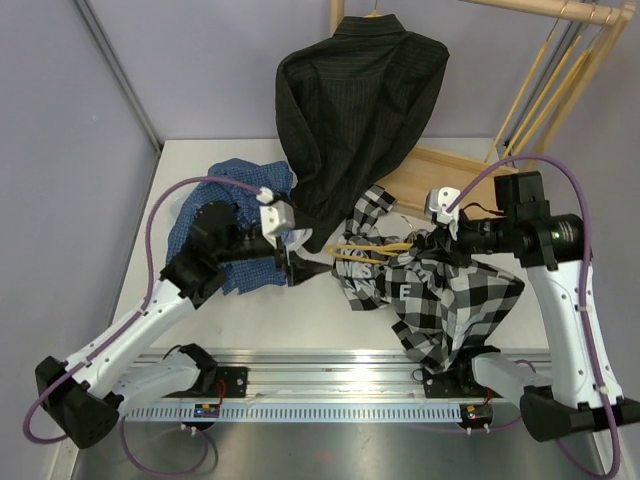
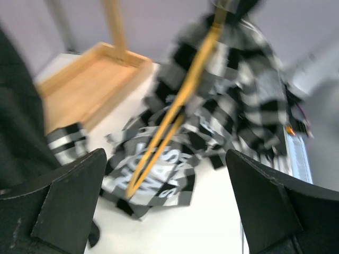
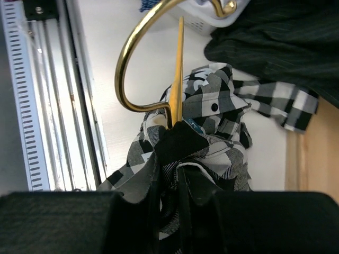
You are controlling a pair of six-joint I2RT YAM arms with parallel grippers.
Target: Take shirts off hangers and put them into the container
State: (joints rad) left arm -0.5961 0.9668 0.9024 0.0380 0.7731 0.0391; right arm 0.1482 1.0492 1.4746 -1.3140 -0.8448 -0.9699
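My left gripper needs to go to the yellow hanger and take hold of its bare end [image 1: 337, 251], which sticks out of the check shirt [image 1: 440, 295]. Then it can pull the hanger free.
A black-and-white check shirt [image 1: 440, 295] hangs bunched from my right gripper at centre right with a yellow hanger [image 1: 375, 250] still in it. My right gripper [image 1: 432, 238] is shut on the check shirt [image 3: 217, 119] at the collar, just below the hanger's gold hook [image 3: 135, 69]. My left gripper [image 1: 300, 265] stands open, facing the hanger [image 2: 175, 111] and the check shirt [image 2: 238, 100], with nothing between its fingers [image 2: 69, 206]. A black pinstriped shirt [image 1: 360, 110] hangs from the rail. A blue checked shirt [image 1: 225, 205] covers the container, whose white rim [image 3: 201, 20] shows in the right wrist view.
The wooden rack base [image 1: 440, 170] lies behind the check shirt, with posts and bare hangers [image 1: 545, 85] at the back right. A metal rail [image 1: 330, 375] runs along the near table edge. The pinstriped shirt's hem [image 3: 280, 47] hangs close to my left gripper.
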